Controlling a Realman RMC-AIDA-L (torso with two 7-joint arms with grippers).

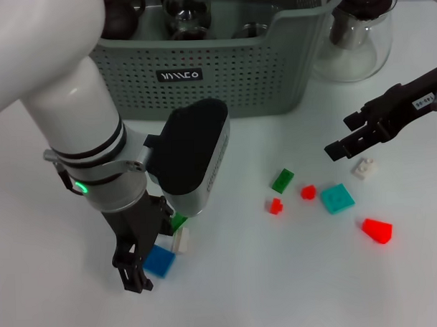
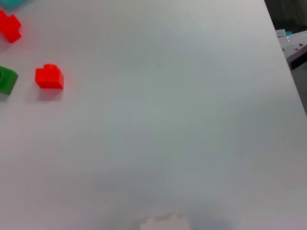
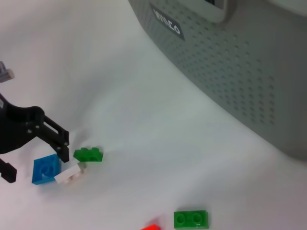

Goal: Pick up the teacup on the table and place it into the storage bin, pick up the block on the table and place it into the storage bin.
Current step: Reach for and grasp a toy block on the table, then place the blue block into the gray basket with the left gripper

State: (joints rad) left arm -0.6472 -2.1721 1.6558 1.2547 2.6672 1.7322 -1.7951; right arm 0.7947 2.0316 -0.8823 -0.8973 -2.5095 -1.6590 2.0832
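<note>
I will close my left gripper, because the gripper's fingers reach down on either side of the blue block (image 1: 159,262) in the head view. Closing now would hold the block.
My left gripper (image 1: 148,253) is low at the table's front left, open, its fingers straddling a blue block (image 1: 159,262). A white block (image 1: 180,239) and a green block (image 1: 179,222) lie right beside it. The right wrist view shows the same gripper (image 3: 34,165) around the blue block (image 3: 46,168). My right gripper (image 1: 341,136) hovers open at the right, just above a small white block (image 1: 363,168). The grey-green storage bin (image 1: 223,77) stands at the back with dark glassware inside. No teacup shows on the table.
Loose blocks lie mid-right: a green one (image 1: 282,180), two small red ones (image 1: 275,205) (image 1: 308,192), a teal one (image 1: 337,198) and a red cone (image 1: 377,230). A clear glass teapot (image 1: 358,37) stands right of the bin.
</note>
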